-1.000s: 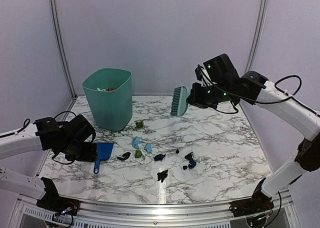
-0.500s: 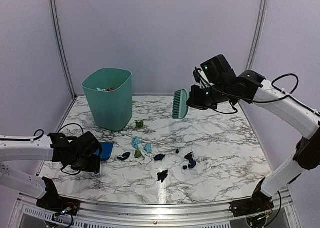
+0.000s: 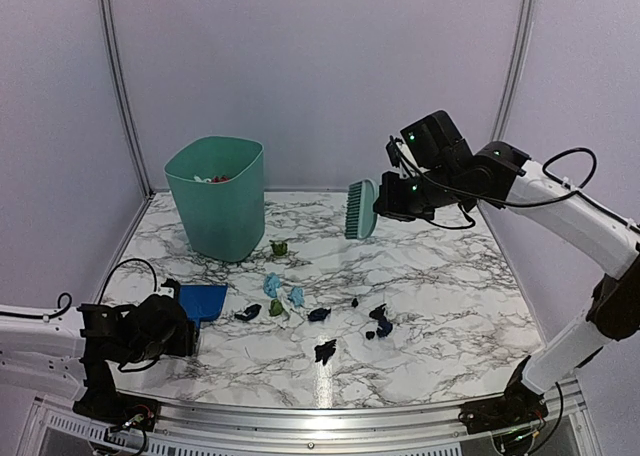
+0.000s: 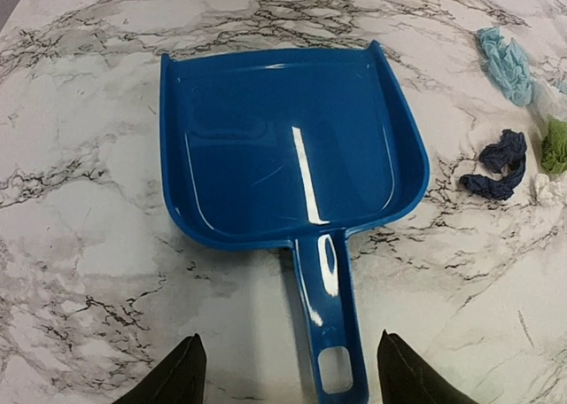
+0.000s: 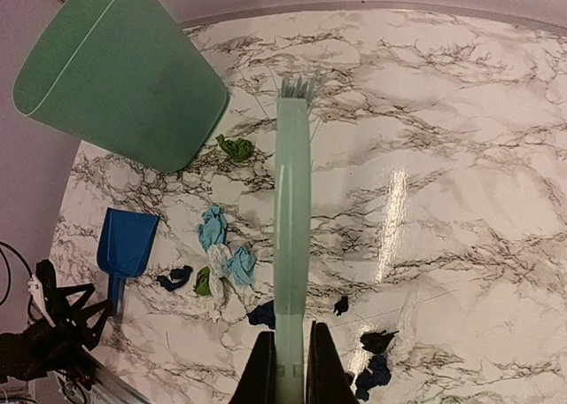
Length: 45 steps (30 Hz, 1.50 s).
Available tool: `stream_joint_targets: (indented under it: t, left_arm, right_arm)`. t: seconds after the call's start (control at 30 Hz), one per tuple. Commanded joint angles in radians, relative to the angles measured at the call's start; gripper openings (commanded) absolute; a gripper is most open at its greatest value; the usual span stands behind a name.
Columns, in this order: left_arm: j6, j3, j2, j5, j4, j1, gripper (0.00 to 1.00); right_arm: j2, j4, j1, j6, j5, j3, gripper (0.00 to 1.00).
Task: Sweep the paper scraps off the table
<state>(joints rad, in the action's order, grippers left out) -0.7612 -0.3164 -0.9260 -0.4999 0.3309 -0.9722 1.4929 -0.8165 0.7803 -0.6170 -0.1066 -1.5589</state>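
Observation:
I need to hold the blue dustpan next with my left gripper by its handle [image 3: 196, 330] [image 4: 334, 349]. The dustpan's opening then stays free to catch swept paper scraps.
Several paper scraps, dark blue, green and light blue, lie in a loose band across the middle of the marble table [image 3: 450, 266]: a green one [image 3: 279, 247], a light blue one [image 3: 271, 283], dark ones [image 3: 325, 351]. My left gripper [image 3: 183, 333] is open and low at the near left. Its fingertips [image 4: 182, 379] straddle the end of the blue dustpan's handle [image 4: 332, 333] without touching it. The dustpan [image 3: 205, 301] lies flat, mouth away from me. My right gripper [image 5: 291, 369] is shut on the mint-green brush [image 3: 360, 208], held high over the table's back middle.
A teal bin [image 3: 218, 196] with rubbish inside stands at the back left; it also shows in the right wrist view [image 5: 115, 76]. A dark blue scrap [image 4: 496, 163] and a light blue scrap [image 4: 507, 58] lie just right of the dustpan. A metal rail [image 3: 320, 416] runs along the near edge.
My left arm has dropped low, leaving the dustpan on the table. The right arm with the brush has barely moved.

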Motion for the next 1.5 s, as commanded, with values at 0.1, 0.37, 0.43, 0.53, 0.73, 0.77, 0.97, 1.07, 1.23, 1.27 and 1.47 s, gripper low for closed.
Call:
stream_joint_targets:
  t: [0.1, 0.37, 0.43, 0.53, 0.73, 0.77, 0.97, 1.07, 1.23, 1.27, 1.47]
  left_arm:
    - [-0.024, -0.002, -0.111, -0.071, -0.127, -0.042, 0.72]
    - [-0.044, -0.004, -0.211, -0.149, -0.162, -0.066, 0.63]
    - [-0.043, 0.000, -0.211, -0.159, -0.172, -0.066, 0.58]
    - [-0.035, 0.000, -0.217, -0.164, -0.189, -0.067, 0.50]
    - [0.001, -0.008, -0.263, -0.136, -0.237, -0.068, 0.35]
    - [0.002, -0.007, -0.269, -0.136, -0.241, -0.068, 0.30]
    - [0.022, -0.036, -0.212, -0.107, -0.182, -0.068, 0.10]
    - [0.017, -0.062, -0.145, -0.083, -0.105, -0.068, 0.09]
    - [-0.013, -0.109, -0.024, -0.062, 0.051, -0.067, 0.09]
    - [-0.014, -0.117, -0.003, -0.053, 0.072, -0.068, 0.09]
    - [-0.005, -0.210, 0.069, 0.001, 0.207, -0.068, 0.09]
  right_arm:
    - [0.005, 0.013, -0.005, -0.007, 0.000, -0.029, 0.00]
    - [0.005, 0.013, -0.006, -0.015, -0.002, -0.023, 0.00]
    - [0.003, 0.013, -0.005, -0.018, -0.001, -0.016, 0.00]
    - [-0.005, 0.018, -0.005, -0.026, -0.002, 0.000, 0.00]
    - [-0.016, 0.033, -0.005, -0.036, -0.004, 0.022, 0.00]
    - [-0.016, 0.034, -0.005, -0.036, -0.005, 0.022, 0.00]
    - [-0.021, 0.041, -0.005, -0.037, -0.011, 0.023, 0.00]
    - [-0.030, 0.041, -0.005, -0.029, -0.019, 0.025, 0.00]
    - [-0.044, 0.046, -0.005, 0.003, -0.053, 0.025, 0.00]
    - [-0.044, 0.050, -0.005, 0.006, -0.057, 0.023, 0.00]
    - [0.022, 0.155, -0.005, -0.050, 0.007, -0.014, 0.00]
